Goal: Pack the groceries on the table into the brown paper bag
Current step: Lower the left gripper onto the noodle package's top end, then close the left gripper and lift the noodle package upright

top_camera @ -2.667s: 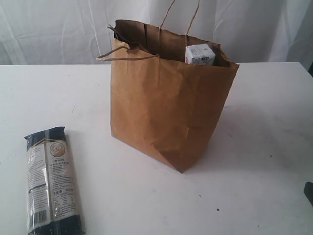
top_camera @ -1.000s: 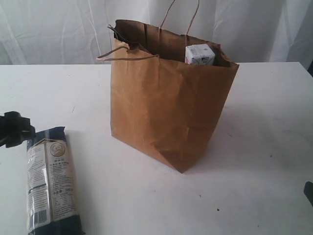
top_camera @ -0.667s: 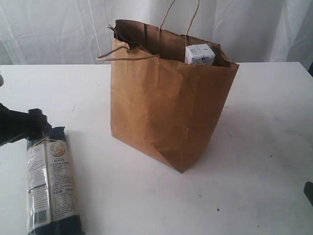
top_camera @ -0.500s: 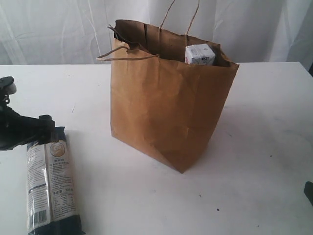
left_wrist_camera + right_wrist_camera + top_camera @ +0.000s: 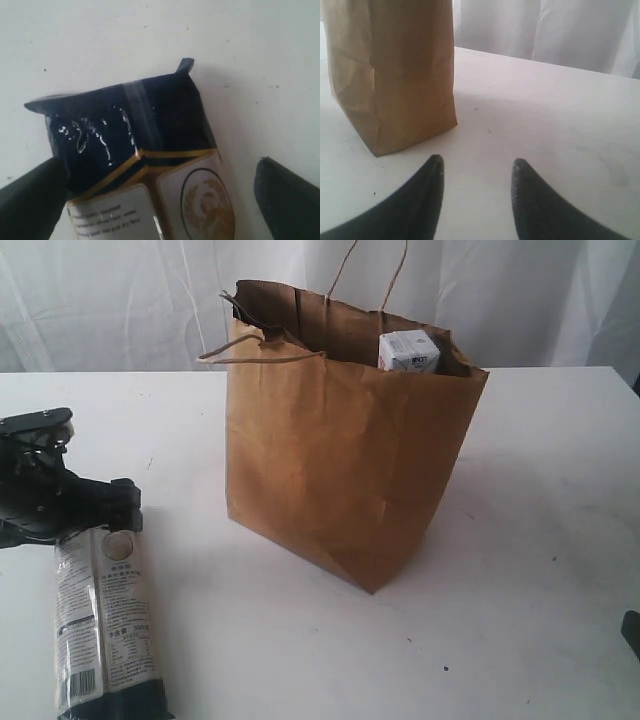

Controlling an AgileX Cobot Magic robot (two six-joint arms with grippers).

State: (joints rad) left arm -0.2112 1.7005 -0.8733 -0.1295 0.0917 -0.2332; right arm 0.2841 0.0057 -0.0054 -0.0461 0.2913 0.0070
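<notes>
Next, my left gripper grabs the noodle packet [image 5: 100, 630] by its dark-blue end [image 5: 98, 529] beside the oval emblem to pack it into the paper bag.
The long dark-blue noodle packet [image 5: 100, 630] lies flat on the table [image 5: 520, 540] at the front left. My left gripper [image 5: 118, 510] hovers over the packet's far end, open wide. In the left wrist view the packet [image 5: 135, 150] fills the space between the two black fingers [image 5: 30, 195], and the left gripper [image 5: 160, 162] is not closed on it. The brown paper bag [image 5: 340, 440] stands upright in the middle, with a small white-blue carton [image 5: 408, 351] showing at its rim. My right gripper [image 5: 477, 165] is open over bare table, short of the bag [image 5: 390, 65].
White curtains [image 5: 120, 300] hang behind the table. The bag's cord handles [image 5: 260, 352] stick up and droop over its rim. A small dark piece [image 5: 632, 632] shows at the right edge of the exterior view.
My left arm has come in from the left edge and moved right over the packet's far end. The packet, bag and carton have not moved.
</notes>
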